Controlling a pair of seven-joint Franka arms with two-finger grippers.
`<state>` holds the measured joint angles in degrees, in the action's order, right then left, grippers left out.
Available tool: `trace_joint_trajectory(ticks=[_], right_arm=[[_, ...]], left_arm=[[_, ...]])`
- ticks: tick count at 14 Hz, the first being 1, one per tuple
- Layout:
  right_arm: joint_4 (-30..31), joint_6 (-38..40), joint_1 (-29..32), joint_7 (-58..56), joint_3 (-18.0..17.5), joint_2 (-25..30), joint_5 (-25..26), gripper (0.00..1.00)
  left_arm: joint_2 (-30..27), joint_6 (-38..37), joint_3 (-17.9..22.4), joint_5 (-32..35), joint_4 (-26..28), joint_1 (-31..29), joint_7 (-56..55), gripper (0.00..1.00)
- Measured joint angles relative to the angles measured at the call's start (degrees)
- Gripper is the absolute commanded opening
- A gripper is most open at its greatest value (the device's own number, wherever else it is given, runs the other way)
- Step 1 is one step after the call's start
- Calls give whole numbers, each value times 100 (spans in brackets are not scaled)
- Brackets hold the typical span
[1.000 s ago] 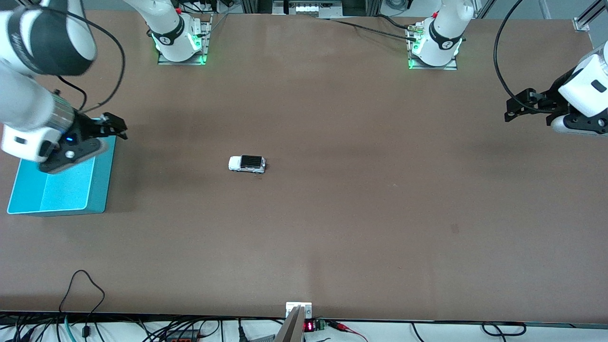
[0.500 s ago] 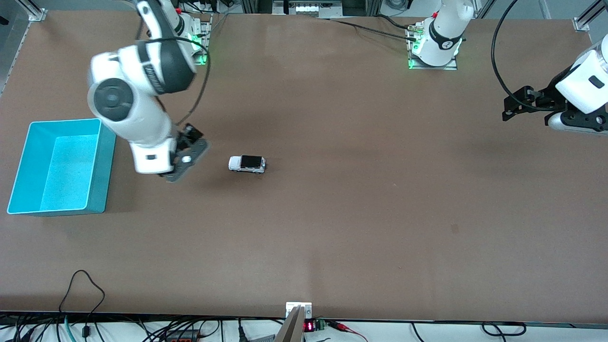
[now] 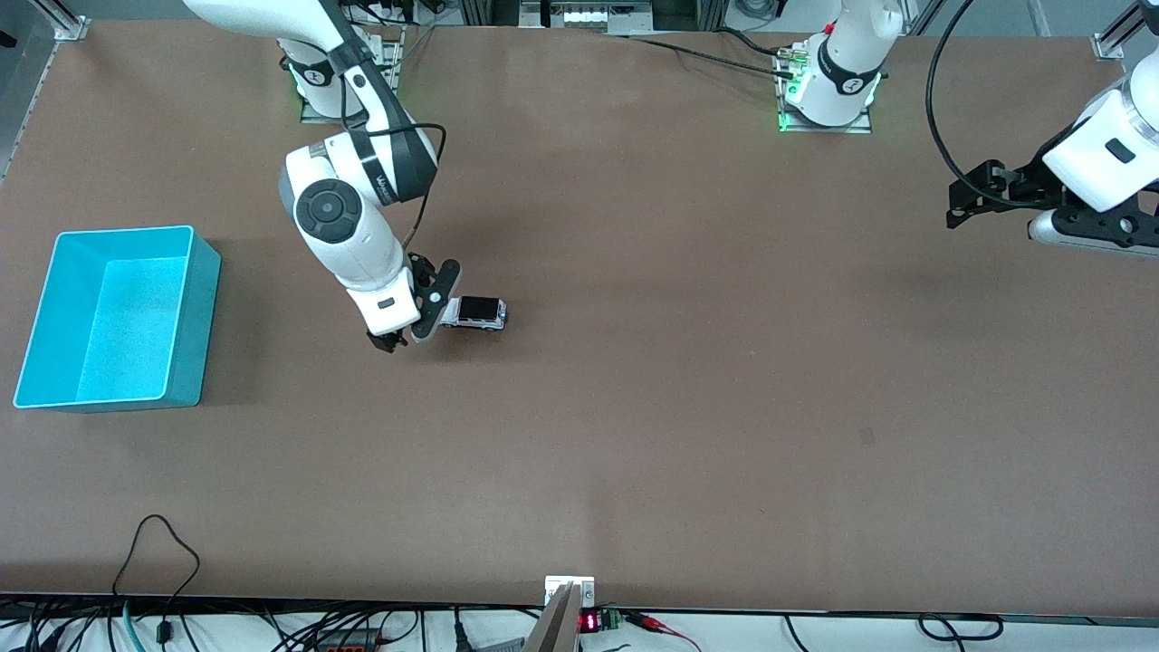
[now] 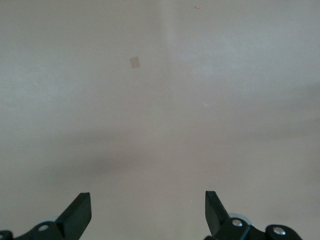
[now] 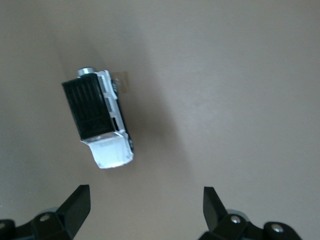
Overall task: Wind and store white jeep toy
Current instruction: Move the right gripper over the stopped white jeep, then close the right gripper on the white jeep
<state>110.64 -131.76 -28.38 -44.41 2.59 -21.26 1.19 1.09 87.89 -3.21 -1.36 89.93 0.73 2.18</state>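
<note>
Next, my right gripper needs to grip the white jeep toy (image 3: 477, 313) by its body sides to store it in the teal bin.
The white jeep toy (image 3: 477, 313) stands on its wheels on the brown table, a tiny boxy car with a black roof. My right gripper (image 3: 412, 322) hangs low just beside it, on the side toward the right arm's end of the table. In the right wrist view the white jeep toy (image 5: 98, 121) lies a little ahead of the open right gripper (image 5: 145, 196) and off to one side, outside the gap between the fingers. My left gripper (image 3: 956, 205) waits open over bare table at the left arm's end, and the left wrist view shows the left gripper (image 4: 148, 199) with nothing between its fingers.
A teal bin (image 3: 197, 362) sits open and empty at the right arm's end of the table. Cables (image 3: 154, 552) and a small bracket (image 3: 569, 590) line the table edge nearest the front camera. A small patch (image 3: 867, 436) marks the tabletop.
My right arm swung from over the teal bin across the table and came down beside the jeep. The jeep has not moved. The left gripper drifted slightly.
</note>
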Motion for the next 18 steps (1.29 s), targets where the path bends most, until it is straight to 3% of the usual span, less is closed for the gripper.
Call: trace_joint_trajectory(ticks=[4,15,16,18], right_arm=[[33,-298,-169,-35,-239,-329,0,100],[395,-1491,-405,-240,-250,-823,0,99],[438,-1526,-412,-246,-250,-825,0,81],[469,-1537,-423,-287,-250,-825,0,27]], left_arm=[[0,-134,-2,0,-1,1,-333,100],[0,-195,-4,0,-1,1,-430,100],[0,-196,-4,0,-1,1,-449,100],[0,-225,-4,0,-1,1,-487,100]])
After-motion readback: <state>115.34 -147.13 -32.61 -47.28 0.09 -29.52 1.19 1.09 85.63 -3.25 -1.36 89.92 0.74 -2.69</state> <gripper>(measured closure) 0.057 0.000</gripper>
